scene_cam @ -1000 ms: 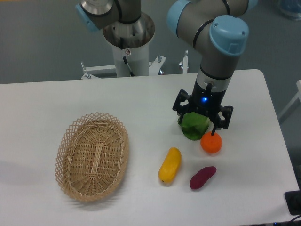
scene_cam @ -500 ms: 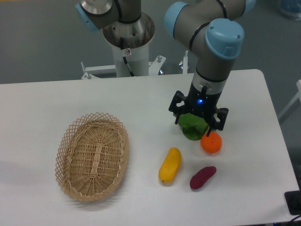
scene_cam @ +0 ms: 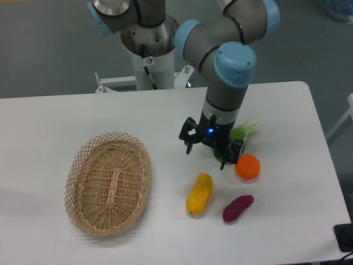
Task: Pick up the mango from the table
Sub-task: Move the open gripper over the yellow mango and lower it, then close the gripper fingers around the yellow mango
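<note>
My gripper should next take hold of the long yellow mango by its upper end point(scene_cam: 204, 181), so that I can pick it up from the table.
The mango point(scene_cam: 199, 194) is a long yellow fruit, orange at its lower end, lying on the white table point(scene_cam: 49, 121) right of centre near the front. My gripper point(scene_cam: 205, 157) hangs open and empty above the table, a little behind and slightly right of the mango, fingers pointing down. Its two fingertips stand apart, one at the left point(scene_cam: 188, 149) and one at the right point(scene_cam: 222, 164). It is not touching the mango.
A round orange fruit point(scene_cam: 247, 167) lies right of the gripper. A dark purple sweet potato point(scene_cam: 237, 208) lies right of the mango. A green leafy vegetable point(scene_cam: 241, 134) sits partly behind the arm. A woven oval basket point(scene_cam: 109, 183) stands at the left.
The gripper has moved left and slightly toward the front, away from the orange fruit and toward the mango. The green vegetable now shows behind it. The objects have not moved.
</note>
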